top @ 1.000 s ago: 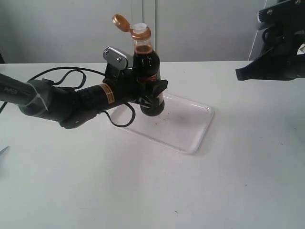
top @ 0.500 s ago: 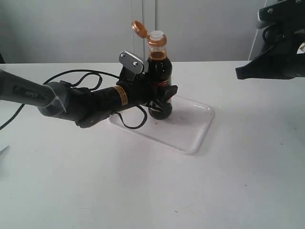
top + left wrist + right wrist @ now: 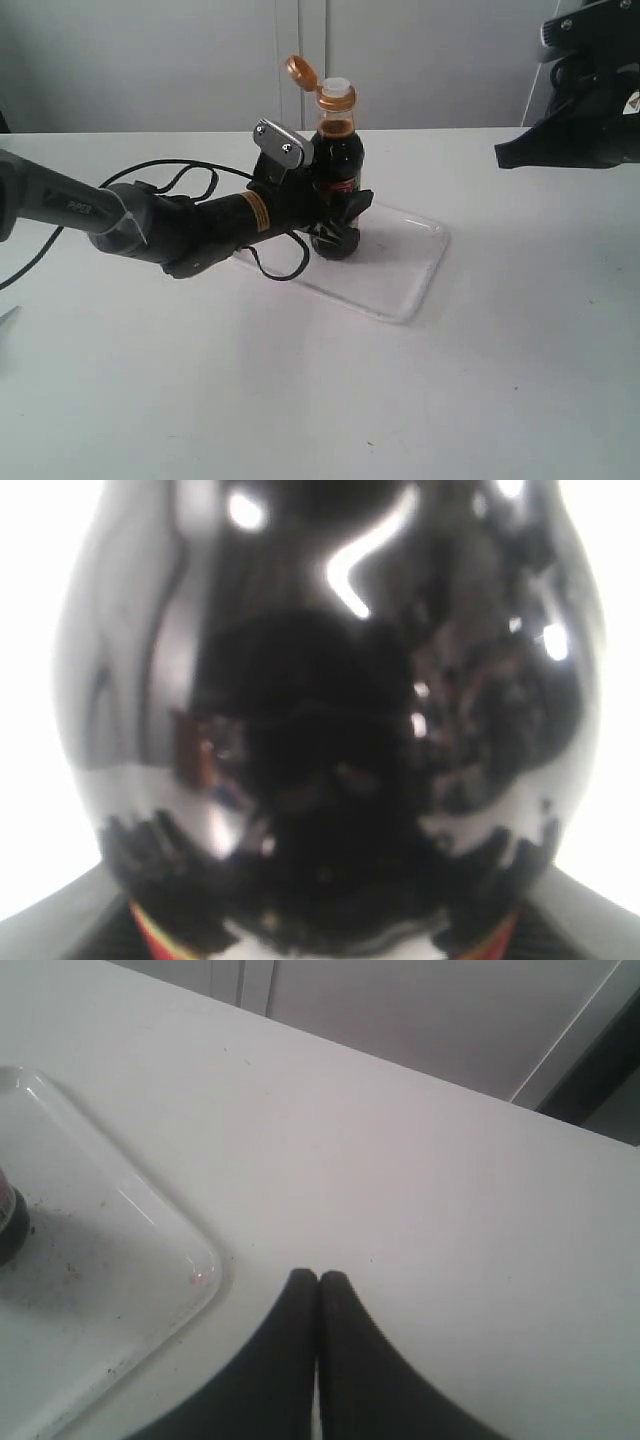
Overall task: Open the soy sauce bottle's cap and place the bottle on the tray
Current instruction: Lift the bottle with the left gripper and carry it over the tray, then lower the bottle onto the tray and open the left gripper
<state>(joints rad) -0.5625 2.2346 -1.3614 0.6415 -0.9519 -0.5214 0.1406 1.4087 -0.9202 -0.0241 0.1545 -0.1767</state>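
Note:
The base of the soy sauce bottle [image 3: 337, 170] is on the tray inside its rim [image 3: 390, 270], so the bottle would stay standing. My left gripper should open now.
The soy sauce bottle [image 3: 337, 170] stands upright on the middle of the tray [image 3: 405, 270], dark liquid inside, red and yellow label at its middle. Its orange-brown cap [image 3: 297, 70] is flipped open and hangs back from the white spout [image 3: 337, 86]. My left gripper [image 3: 340, 215] is shut on the bottle's lower body. In the left wrist view the dark bottle [image 3: 330, 710] fills the picture. My right gripper [image 3: 318, 1278] is shut and empty, raised off to the right of the tray [image 3: 120, 1290]; its tip [image 3: 505, 155] shows at the exterior view's right.
The left arm and its black cable [image 3: 150, 175] lie low across the table left of the tray. The right arm's dark body [image 3: 590, 90] hangs at the upper right. The tray floor carries dark specks [image 3: 70, 1270].
The left gripper has carried the bottle to the right and lowered it from above the tray's left edge down onto the tray. The right gripper has not moved.

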